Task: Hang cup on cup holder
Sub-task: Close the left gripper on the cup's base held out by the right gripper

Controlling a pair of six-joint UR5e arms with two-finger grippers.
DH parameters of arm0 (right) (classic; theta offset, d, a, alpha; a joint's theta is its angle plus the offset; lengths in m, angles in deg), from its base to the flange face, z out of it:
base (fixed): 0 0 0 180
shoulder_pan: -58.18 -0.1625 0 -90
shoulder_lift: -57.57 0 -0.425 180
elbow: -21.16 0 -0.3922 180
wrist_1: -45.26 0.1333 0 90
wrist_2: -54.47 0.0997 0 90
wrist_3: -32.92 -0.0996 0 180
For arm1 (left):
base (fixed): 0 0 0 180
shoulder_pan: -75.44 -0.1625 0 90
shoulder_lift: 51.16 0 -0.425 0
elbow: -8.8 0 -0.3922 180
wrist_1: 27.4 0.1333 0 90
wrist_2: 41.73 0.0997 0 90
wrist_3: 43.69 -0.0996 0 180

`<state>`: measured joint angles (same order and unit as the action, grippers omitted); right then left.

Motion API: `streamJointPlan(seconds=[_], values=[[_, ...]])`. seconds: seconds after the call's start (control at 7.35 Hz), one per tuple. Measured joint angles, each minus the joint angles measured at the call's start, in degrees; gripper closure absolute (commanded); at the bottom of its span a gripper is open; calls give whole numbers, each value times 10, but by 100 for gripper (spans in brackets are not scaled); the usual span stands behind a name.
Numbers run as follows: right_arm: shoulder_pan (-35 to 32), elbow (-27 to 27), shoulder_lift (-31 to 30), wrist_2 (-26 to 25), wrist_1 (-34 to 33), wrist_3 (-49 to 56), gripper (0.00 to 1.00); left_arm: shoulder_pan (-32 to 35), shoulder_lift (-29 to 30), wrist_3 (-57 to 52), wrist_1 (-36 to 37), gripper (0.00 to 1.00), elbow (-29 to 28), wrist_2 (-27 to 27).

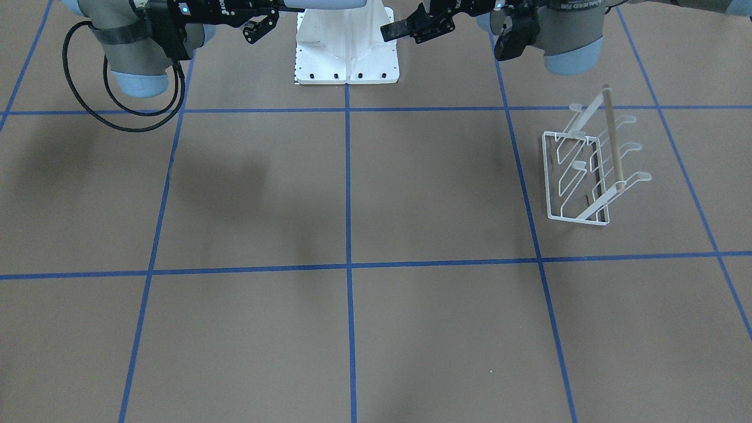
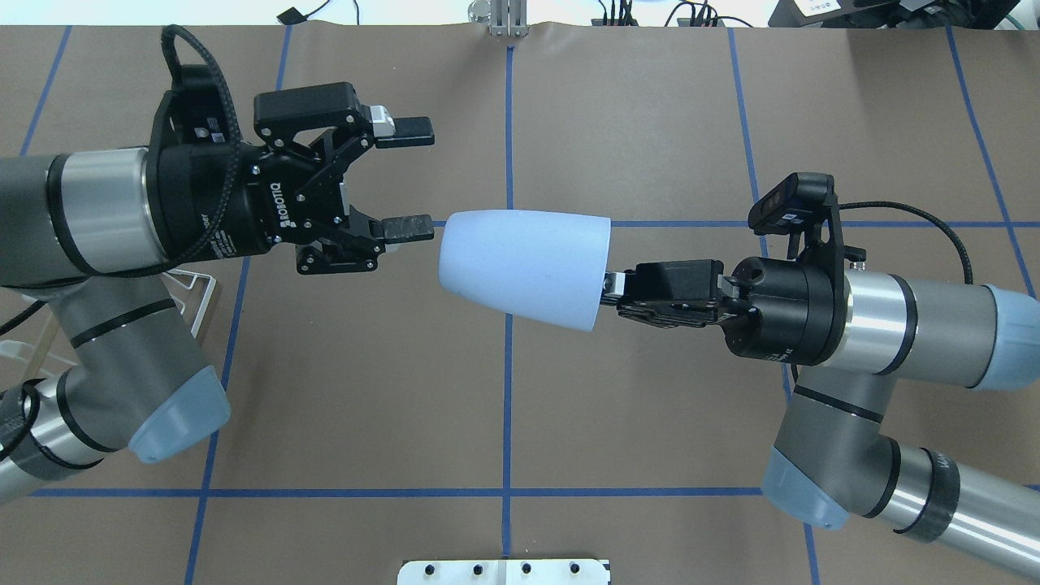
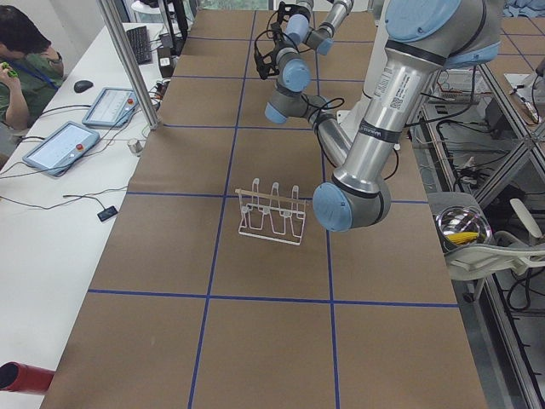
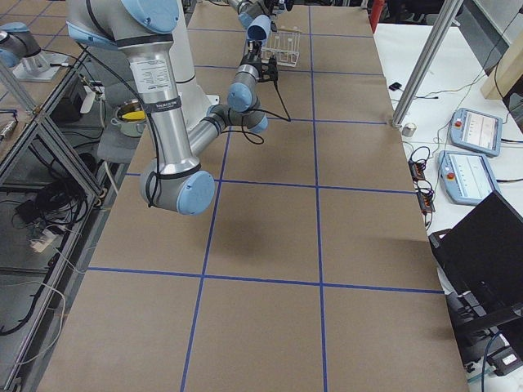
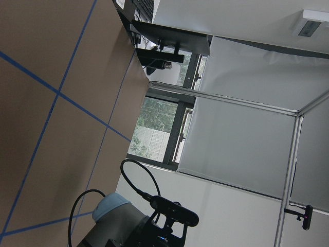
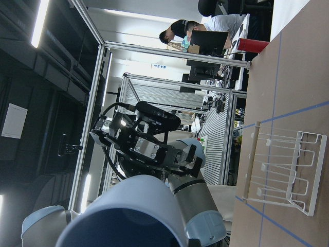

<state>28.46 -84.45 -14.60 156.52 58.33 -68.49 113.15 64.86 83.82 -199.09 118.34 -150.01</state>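
My left gripper should move toward the cup's closed end (image 1: 359,3) before closing; its fingers fall short in the front view.
The light blue cup (image 2: 524,264) is held in the air on its side, its closed end toward my left gripper. My right gripper (image 2: 609,286) is shut on the cup's rim. My left gripper (image 2: 416,179) is open and empty, its fingertips a short gap from the cup's closed end. The cup's open mouth shows at the bottom of the right wrist view (image 6: 128,213). The white wire cup holder (image 1: 587,170) with its wooden top rod stands on the table on my left side, away from both grippers. It also shows in the exterior left view (image 3: 271,213) and the right wrist view (image 6: 280,170).
The brown table (image 1: 352,194) is marked with blue tape lines. The white robot base plate (image 1: 346,59) sits at the table's near edge. Operators and tablets (image 3: 60,145) are on a white desk beside the table. A black cable (image 1: 117,111) hangs from my right arm.
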Motion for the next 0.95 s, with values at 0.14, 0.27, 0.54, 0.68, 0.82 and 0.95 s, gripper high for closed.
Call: streamJointPlan(seconds=[0.14, 0.27, 0.54, 0.68, 0.82, 0.95], values=[[0, 0, 1, -2, 0, 0, 100, -12, 4, 4, 0, 2, 2, 0], [0, 0, 1, -4, 0, 1, 100, -23, 6, 5, 0, 2, 3, 1], [0, 2, 1, -4, 0, 1, 100, -36, 7, 5, 0, 2, 10, 1], [1, 3, 1, -5, 0, 1, 100, -41, 7, 5, 0, 2, 15, 4], [2, 4, 0, -5, 0, 1, 100, -49, 7, 5, 0, 2, 20, 14], [3, 4, 0, -5, 0, 1, 100, -56, 8, 5, 1, 2, 23, 25]])
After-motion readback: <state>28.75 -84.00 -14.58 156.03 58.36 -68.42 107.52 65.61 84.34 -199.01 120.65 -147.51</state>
